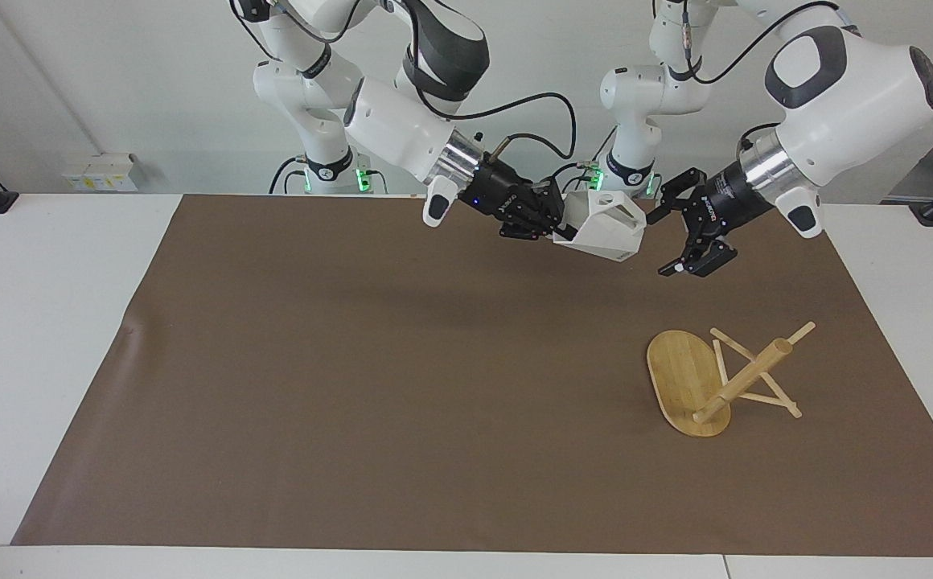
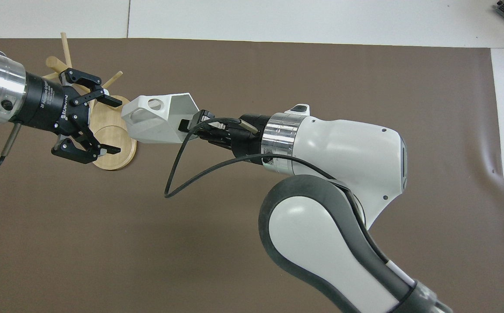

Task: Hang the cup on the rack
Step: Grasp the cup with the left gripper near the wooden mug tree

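My left gripper grabs the cup by its closed end (image 2: 130,122) next, to leave the white cup's pierced handle (image 2: 155,104) free to hang on the rack.
The white faceted cup (image 1: 605,229) (image 2: 154,124) hangs on its side in the air, its pierced handle up. My right gripper (image 1: 556,227) (image 2: 187,126) is shut on its rim wall. My left gripper (image 1: 659,244) (image 2: 117,126) is open and points at the cup's bottom end, a small gap away, with nothing between its fingers. The bamboo rack (image 1: 712,382) (image 2: 112,153) stands upright on the brown mat toward the left arm's end. Its oval base lies flat on the mat and its post (image 1: 748,374) points up, with thin pegs sticking out of it. In the overhead view the left gripper covers part of the rack.
A brown mat (image 1: 354,362) covers most of the white table (image 1: 48,322). A black cable (image 2: 178,174) loops down from the right wrist. Nothing else lies on the mat.
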`<state>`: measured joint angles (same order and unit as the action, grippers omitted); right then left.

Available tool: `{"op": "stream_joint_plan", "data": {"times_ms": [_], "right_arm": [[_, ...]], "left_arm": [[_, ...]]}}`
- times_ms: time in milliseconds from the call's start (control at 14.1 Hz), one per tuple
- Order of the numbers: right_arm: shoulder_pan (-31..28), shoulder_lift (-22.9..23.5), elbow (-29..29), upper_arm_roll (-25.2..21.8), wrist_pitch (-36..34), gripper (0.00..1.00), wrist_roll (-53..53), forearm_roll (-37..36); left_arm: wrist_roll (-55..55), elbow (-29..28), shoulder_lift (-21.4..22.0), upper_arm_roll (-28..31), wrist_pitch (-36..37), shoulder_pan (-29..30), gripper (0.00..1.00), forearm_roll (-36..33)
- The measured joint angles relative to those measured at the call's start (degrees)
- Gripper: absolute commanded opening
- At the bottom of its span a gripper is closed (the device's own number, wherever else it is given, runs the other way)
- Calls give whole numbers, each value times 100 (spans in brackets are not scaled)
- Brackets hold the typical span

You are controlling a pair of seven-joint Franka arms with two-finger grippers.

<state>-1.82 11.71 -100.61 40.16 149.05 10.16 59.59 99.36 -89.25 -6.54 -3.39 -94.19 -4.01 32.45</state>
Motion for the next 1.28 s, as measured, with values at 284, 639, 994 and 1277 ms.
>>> {"op": "stream_joint_plan", "data": {"times_ms": [284, 639, 994, 1277], "right_arm": [[0, 1, 0, 1, 0, 0, 0, 0], [0, 2, -3, 2, 0, 0, 0, 0], [0, 2, -4, 3, 0, 0, 0, 0], [0, 3, -4, 3, 0, 0, 0, 0]], "left_arm": [[149, 68, -31, -6, -22, 1, 100, 255], [192, 70, -26, -87, 17, -22, 100, 385], [356, 69, 14, -172, 122, -27, 100, 433], [380, 53, 68, -190, 136, -126, 100, 453]]}}
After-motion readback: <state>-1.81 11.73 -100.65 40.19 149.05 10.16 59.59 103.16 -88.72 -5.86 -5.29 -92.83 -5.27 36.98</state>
